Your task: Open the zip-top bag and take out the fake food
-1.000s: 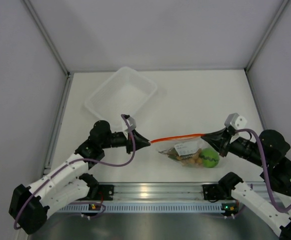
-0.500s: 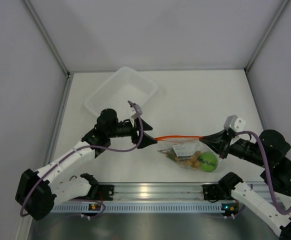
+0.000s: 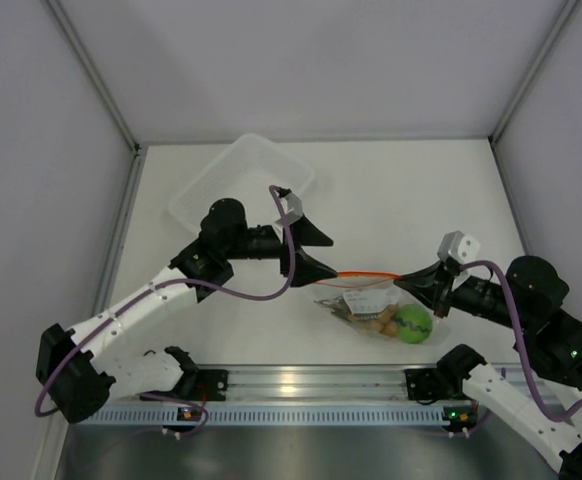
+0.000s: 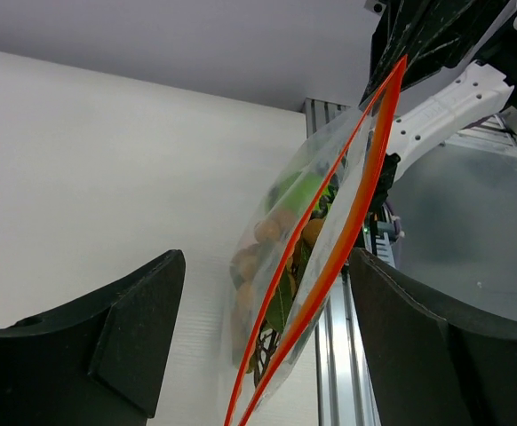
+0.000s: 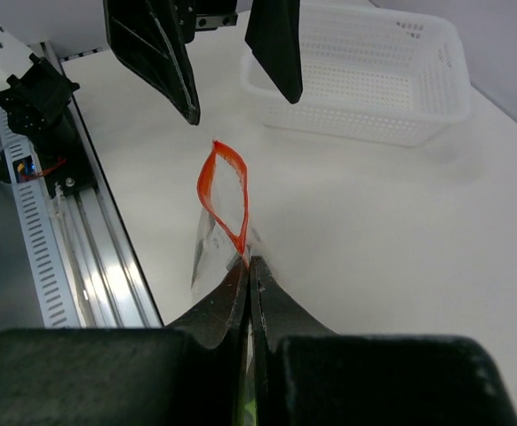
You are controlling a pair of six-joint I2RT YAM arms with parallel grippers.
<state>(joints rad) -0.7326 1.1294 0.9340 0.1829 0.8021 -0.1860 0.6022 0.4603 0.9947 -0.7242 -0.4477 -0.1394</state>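
I should next pinch only one edge of the red-orange zip strip (image 3: 366, 273) with my left gripper and leave its other edge free, to open the bag's opening (image 3: 369, 279).
The zip-top bag (image 3: 371, 300) hangs by the right end of its red-orange zip strip (image 3: 366, 273), pinched in my shut right gripper (image 3: 401, 281). Its mouth (image 5: 223, 191) gapes in a narrow loop. The fake food lies inside: a green ball (image 3: 412, 322) and tan-brown balls (image 3: 376, 322) with green leaves (image 4: 282, 302). My left gripper (image 3: 331, 256) stands open at the strip's left end, one finger (image 4: 134, 319) on each side of the mouth and touching nothing. In the right wrist view the left gripper (image 5: 236, 102) hovers beyond the bag.
A white plastic basket (image 3: 241, 185) sits at the back left, just behind the left arm. The metal rail (image 3: 301, 385) runs along the near edge, below the bag. White walls close in both sides.
My left gripper has opened, let go of the strip's left end and swung up and right. The bag's strip has gone slack and shorter; the right gripper has edged left, still pinching it.
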